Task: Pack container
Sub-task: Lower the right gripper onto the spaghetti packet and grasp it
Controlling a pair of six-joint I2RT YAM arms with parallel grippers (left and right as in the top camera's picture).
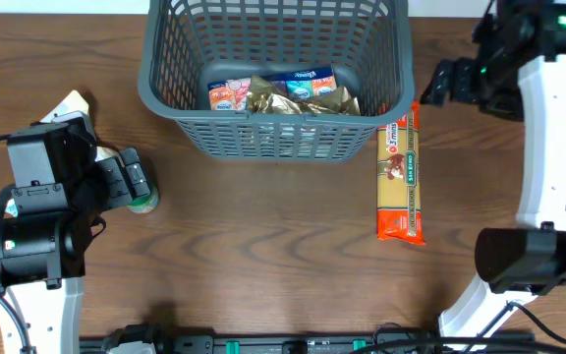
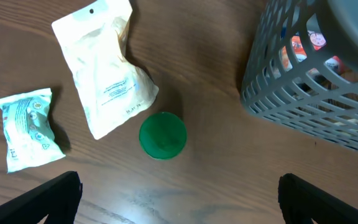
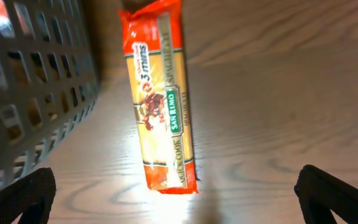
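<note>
My right gripper is about to grab the orange spaghetti packet [image 1: 401, 172] around its middle, across its narrow width, and will then lay it lengthwise inside the container [image 1: 263, 138].
The dark grey slotted container [image 1: 263, 138] stands at the back middle and holds several orange and blue cartons and a gold wrapper. An orange spaghetti packet [image 1: 401, 172] lies on the table just right of it. It also shows in the right wrist view [image 3: 163, 99], beside the container wall [image 3: 36, 93]. My right gripper [image 3: 179, 202] is open and empty above the packet's far end. My left gripper [image 2: 179, 205] is open and empty above a green-lidded jar [image 2: 162, 135]. The container's corner [image 2: 303, 93] is to its right.
A white pouch [image 2: 104, 68] and a small pale blue packet [image 2: 27, 127] lie on the wooden table left of the jar. In the overhead view the white pouch [image 1: 75, 101] peeks out behind the left arm.
</note>
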